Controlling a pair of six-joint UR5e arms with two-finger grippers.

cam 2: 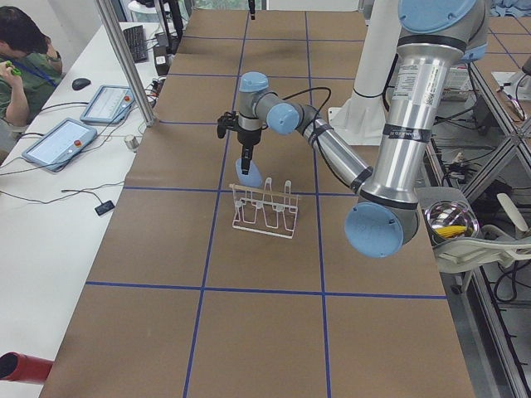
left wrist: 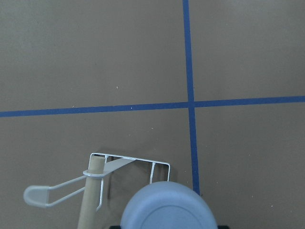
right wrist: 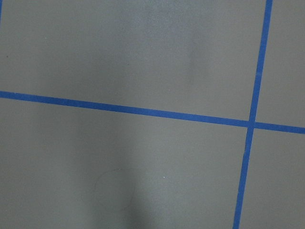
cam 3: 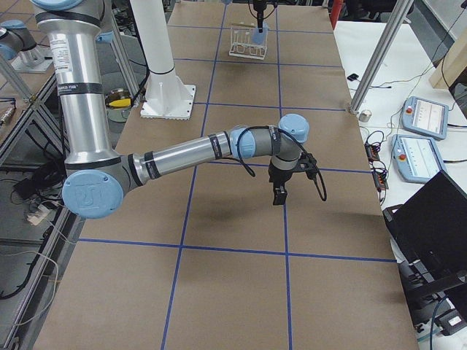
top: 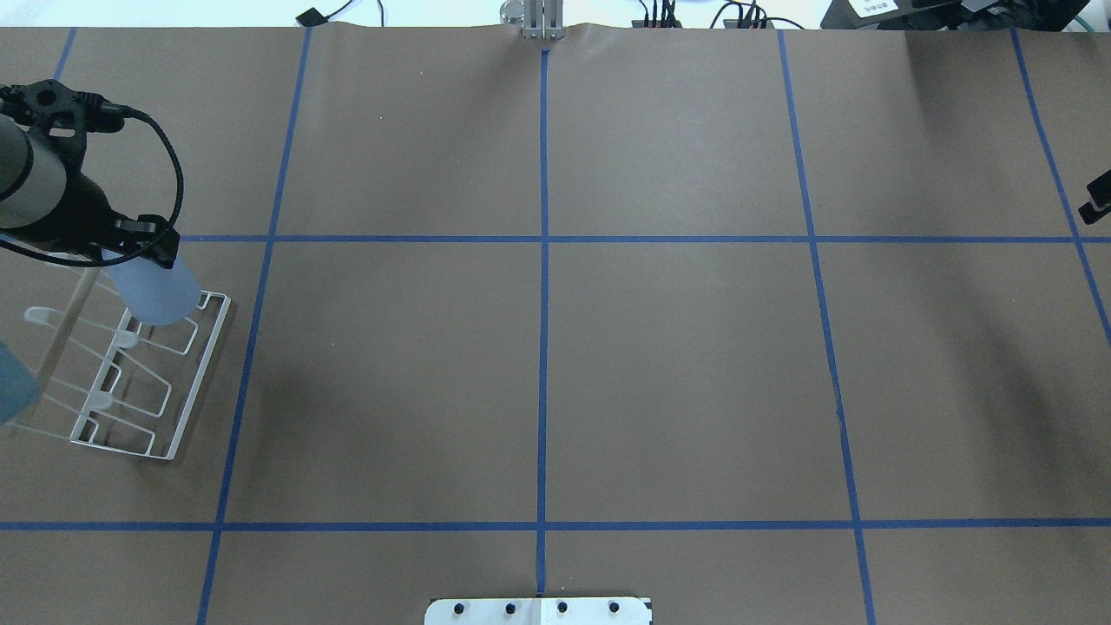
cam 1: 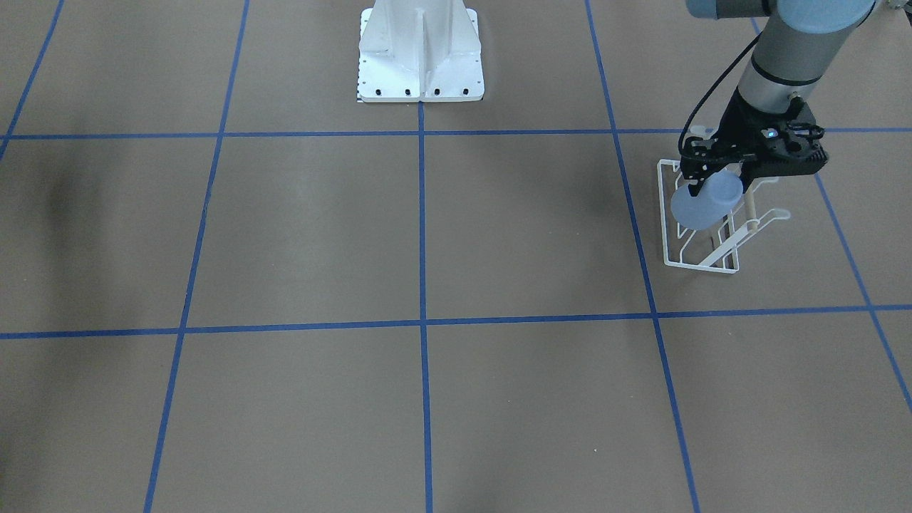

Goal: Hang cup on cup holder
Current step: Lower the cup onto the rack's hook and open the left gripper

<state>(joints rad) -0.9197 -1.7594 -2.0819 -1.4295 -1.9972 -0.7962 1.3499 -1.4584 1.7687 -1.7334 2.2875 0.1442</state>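
The cup is in over the holder's wire pegs and would hang there, so it is time for my left gripper to open now.
The light blue cup (cam 1: 702, 203) is held tilted in my left gripper (cam 1: 707, 187), which is shut on it. The cup hangs over the far end of the white wire cup holder (cam 1: 702, 260), close to its end prongs; I cannot tell whether it touches a prong. The overhead view shows the cup (top: 158, 293) at the rack's (top: 187, 391) far end. The left wrist view shows the cup's closed bottom (left wrist: 167, 210) beside the wooden rod (left wrist: 90, 200). My right gripper (cam 3: 279, 194) hovers over bare table far from the rack; I cannot tell whether it is open or shut.
The robot's white base (cam 1: 420, 57) stands at the table's edge. Blue tape lines (cam 1: 422, 228) mark a grid on the brown table. An operator (cam 2: 25, 58) sits at a side desk with tablets (cam 2: 58, 143).
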